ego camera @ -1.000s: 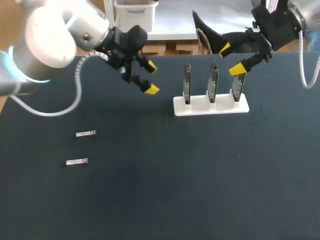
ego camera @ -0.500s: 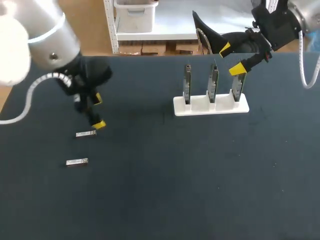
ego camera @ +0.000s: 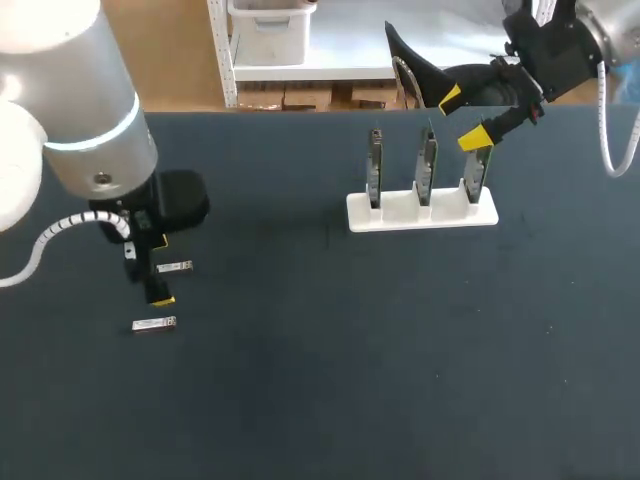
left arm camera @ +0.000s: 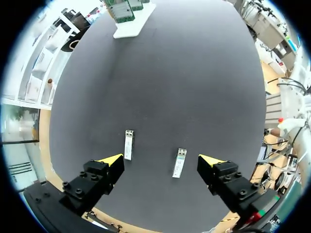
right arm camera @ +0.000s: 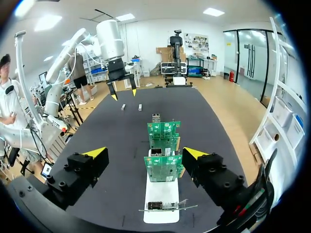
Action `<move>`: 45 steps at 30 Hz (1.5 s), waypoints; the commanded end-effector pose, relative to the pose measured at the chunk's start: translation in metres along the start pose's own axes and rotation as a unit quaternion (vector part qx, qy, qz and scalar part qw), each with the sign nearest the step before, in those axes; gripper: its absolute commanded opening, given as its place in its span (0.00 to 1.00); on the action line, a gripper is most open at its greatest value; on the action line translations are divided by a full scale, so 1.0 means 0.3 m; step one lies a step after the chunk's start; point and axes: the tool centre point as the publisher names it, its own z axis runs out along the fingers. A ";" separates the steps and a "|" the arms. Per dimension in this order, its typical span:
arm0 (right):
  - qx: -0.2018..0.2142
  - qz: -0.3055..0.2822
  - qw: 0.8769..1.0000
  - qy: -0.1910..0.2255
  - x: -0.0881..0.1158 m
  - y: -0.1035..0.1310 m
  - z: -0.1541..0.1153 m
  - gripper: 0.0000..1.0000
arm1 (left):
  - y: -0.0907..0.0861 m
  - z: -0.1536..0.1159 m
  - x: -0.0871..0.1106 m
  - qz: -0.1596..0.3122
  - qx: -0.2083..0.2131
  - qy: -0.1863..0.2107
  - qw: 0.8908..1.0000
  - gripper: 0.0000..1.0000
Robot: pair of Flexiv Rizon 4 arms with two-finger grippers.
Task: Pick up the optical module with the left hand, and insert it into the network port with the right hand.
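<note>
I will next grab the optical module by its labelled body point(ego camera: 174, 267) point(left arm camera: 128, 148) with my left gripper, keeping the module's end with the two openings free to be taken over.
Two small silver optical modules lie on the dark table at the left, one point(ego camera: 175, 266) farther back and one point(ego camera: 154, 323) nearer. My left gripper point(ego camera: 156, 272) hangs open just above them, fingers pointing down. In the left wrist view both modules point(left arm camera: 129, 144) point(left arm camera: 179, 162) lie on the mat between and just ahead of the open left gripper point(left arm camera: 162, 161), untouched. Three upright green circuit boards point(ego camera: 427, 160) with network ports stand in a white holder point(ego camera: 420, 214). My right gripper point(ego camera: 468, 118) hovers open above the rightmost board; in the right wrist view that gripper point(right arm camera: 146, 153) is open over the boards point(right arm camera: 163, 167).
The white holder point(right arm camera: 160, 196) stands at the back middle of the table. The mat point(ego camera: 350, 350) in front of it is bare dark surface. My left arm point(right arm camera: 118, 51) shows at the table's far end in the right wrist view.
My left arm has swung from the back middle to the left and down, so its open gripper now hangs over the two modules. The right arm has not moved.
</note>
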 end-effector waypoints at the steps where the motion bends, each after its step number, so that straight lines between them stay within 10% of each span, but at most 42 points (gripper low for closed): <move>1: -0.001 0.000 1.000 0.000 0.001 -0.005 0.000 1.00 | 0.042 0.039 0.008 0.004 0.011 0.005 1.000 1.00; 45: -0.001 0.000 1.000 0.000 0.001 -0.005 0.000 1.00 | 0.178 0.205 0.053 0.020 0.039 0.023 0.999 1.00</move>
